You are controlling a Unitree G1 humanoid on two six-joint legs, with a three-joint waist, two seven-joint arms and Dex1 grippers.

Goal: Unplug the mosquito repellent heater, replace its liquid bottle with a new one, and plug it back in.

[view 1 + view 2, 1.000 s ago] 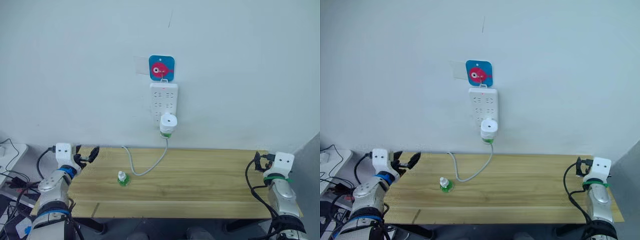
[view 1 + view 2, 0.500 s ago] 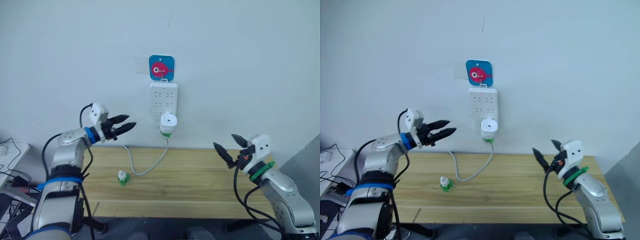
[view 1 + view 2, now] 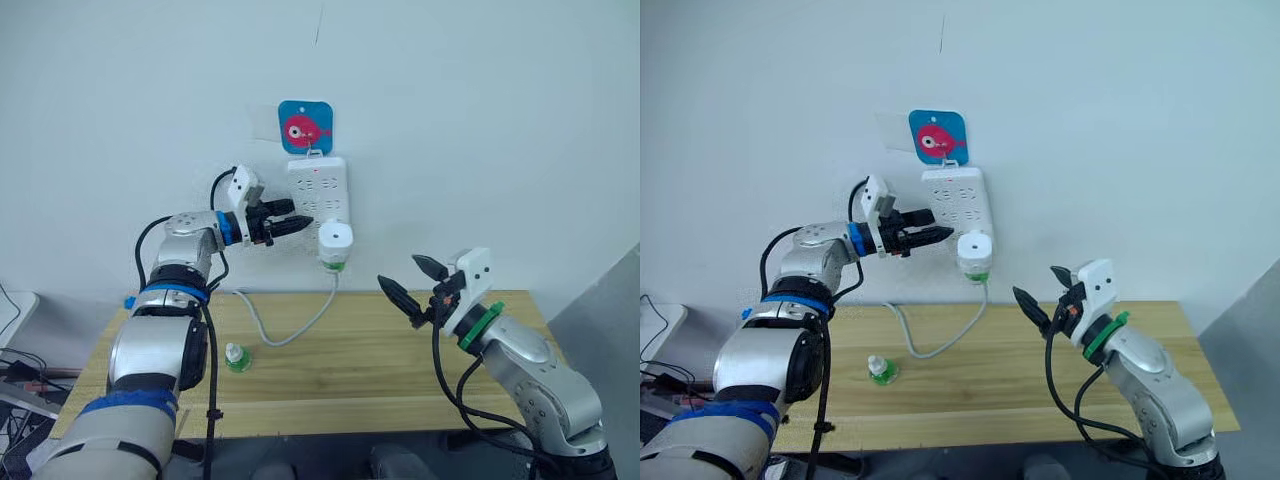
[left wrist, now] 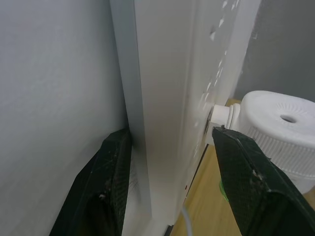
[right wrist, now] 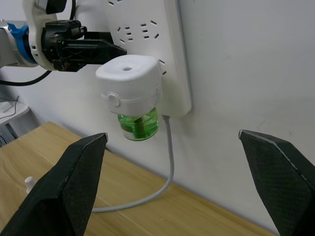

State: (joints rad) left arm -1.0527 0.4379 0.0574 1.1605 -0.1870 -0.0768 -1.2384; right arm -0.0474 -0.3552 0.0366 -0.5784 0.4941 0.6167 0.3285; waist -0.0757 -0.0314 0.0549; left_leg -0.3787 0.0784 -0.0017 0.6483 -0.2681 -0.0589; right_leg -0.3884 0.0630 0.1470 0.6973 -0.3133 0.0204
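My right gripper grabs the heater by its white body (image 3: pixel 336 239) next, to unplug the heater from the power strip (image 3: pixel 320 188).
The mosquito repellent heater (image 3: pixel 336 238) is a small white unit plugged into the lower part of the white power strip (image 3: pixel 320 188) on the wall. A green liquid bottle (image 5: pixel 140 125) hangs under it. A second small green bottle (image 3: pixel 236 357) with a white cap stands on the wooden table (image 3: pixel 380 370). My left gripper (image 4: pixel 170 135) is open, its fingers (image 4: pixel 115 162) straddling the strip's left edge just beside the heater (image 4: pixel 283 128). My right gripper (image 3: pixel 408 278) is open wide in the air, right of and below the heater (image 5: pixel 129 78), apart from it.
A blue card with a pink fish (image 3: pixel 305 127) hangs above the strip. A grey cable (image 3: pixel 300 325) runs from the strip down onto the table near the spare bottle. The table's right half lies under my right arm.
Both arms rose from the table's ends. The left gripper moved right onto the power strip's edge. The right gripper moved left toward the heater. The camera shifted as well.
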